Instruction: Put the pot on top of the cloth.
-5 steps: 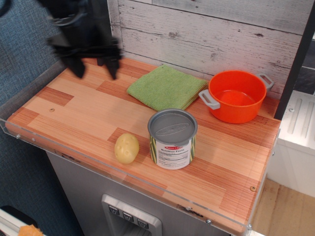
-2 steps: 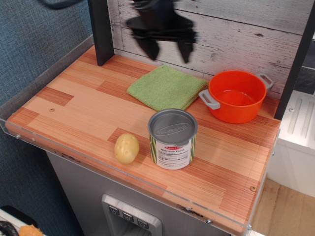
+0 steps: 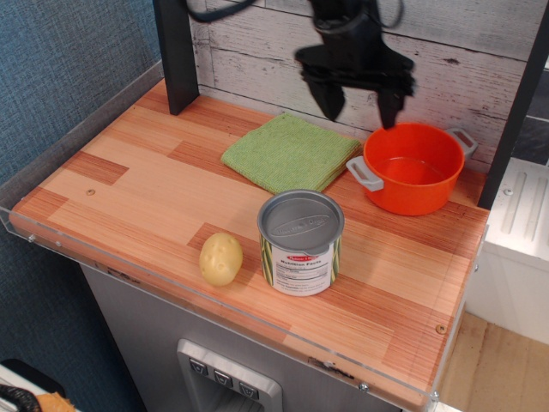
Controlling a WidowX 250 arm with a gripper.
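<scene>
My gripper should next grab the bright-orange pot by its rim [image 3: 367, 148] to put it on top of the green cloth [image 3: 290, 152].
The bright-orange pot [image 3: 414, 167] with two grey side handles stands empty at the back right of the wooden counter. The green terry cloth [image 3: 290, 152] lies flat to its left, apart from it. My black gripper [image 3: 360, 107] hangs open and empty in the air above the gap between cloth and pot, near the pot's left rim. Its two fingers point down.
A silver tin can [image 3: 301, 242] with a label stands in front of the cloth. A yellow potato [image 3: 221, 257] lies left of the can. A dark post [image 3: 175, 56] stands at the back left. A plank wall [image 3: 463, 51] backs the counter, whose edges have a clear rim [image 3: 214, 300].
My gripper has swung from the far left of the counter rightwards along the back, past the cloth, to just left of the pot. Nothing on the counter has moved.
</scene>
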